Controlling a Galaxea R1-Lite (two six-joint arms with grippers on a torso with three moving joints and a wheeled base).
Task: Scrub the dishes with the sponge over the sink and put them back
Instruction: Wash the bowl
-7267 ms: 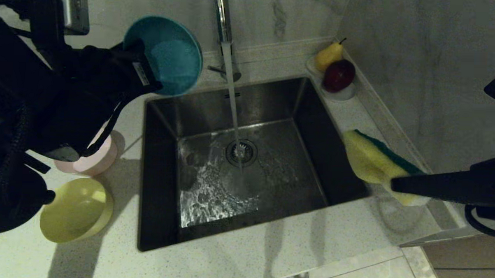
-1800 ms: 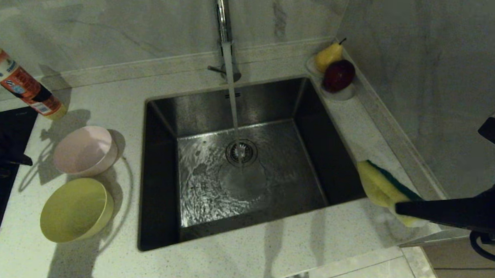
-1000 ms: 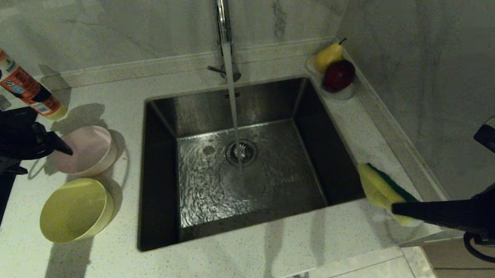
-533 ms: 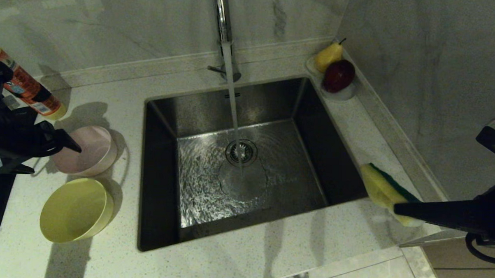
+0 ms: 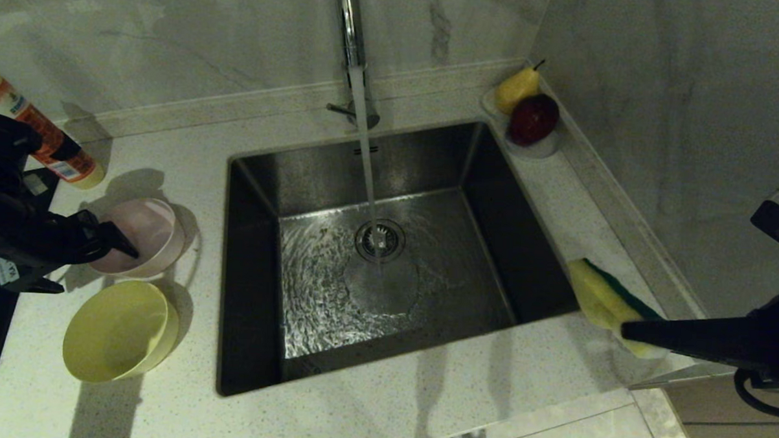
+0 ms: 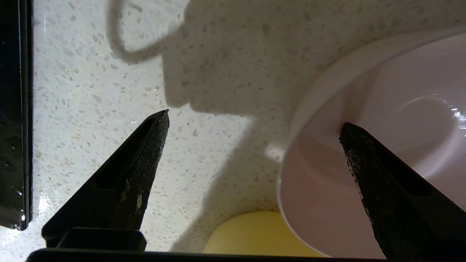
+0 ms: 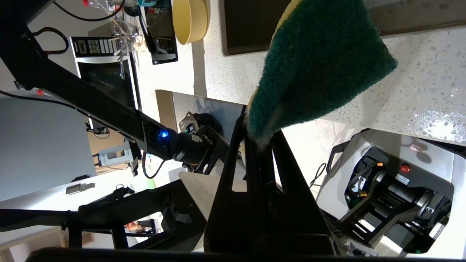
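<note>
The bowl's inside should stay free for the sponge to scrub, so my left gripper will grab the pink bowl by its rim (image 6: 295,137).
A pale pink bowl (image 5: 149,230) and a yellow bowl (image 5: 117,329) stand upright on the counter left of the steel sink (image 5: 469,170). My left gripper (image 5: 96,270) is open and straddles the pink bowl's near rim. In the left wrist view one fingertip (image 6: 349,134) hangs inside the pink bowl (image 6: 400,120) and the other (image 6: 162,118) over bare counter, with the yellow bowl (image 6: 251,236) below. My right gripper (image 5: 625,331) is shut on the sponge (image 5: 597,297) above the counter at the sink's right edge. The sponge's green side (image 7: 320,62) sticks out beyond the right gripper (image 7: 258,142).
Water runs from the faucet (image 5: 353,55) onto the drain (image 5: 379,239). A white dish with a pear and a red apple (image 5: 529,117) sits in the back right corner. An orange-labelled bottle (image 5: 48,145) stands behind the pink bowl. A black panel (image 6: 14,109) borders the counter's left.
The left gripper, which held a blue bowl earlier, came back in from the left empty, moved right and came down over the pink bowl's rim. The right gripper with the sponge stayed put.
</note>
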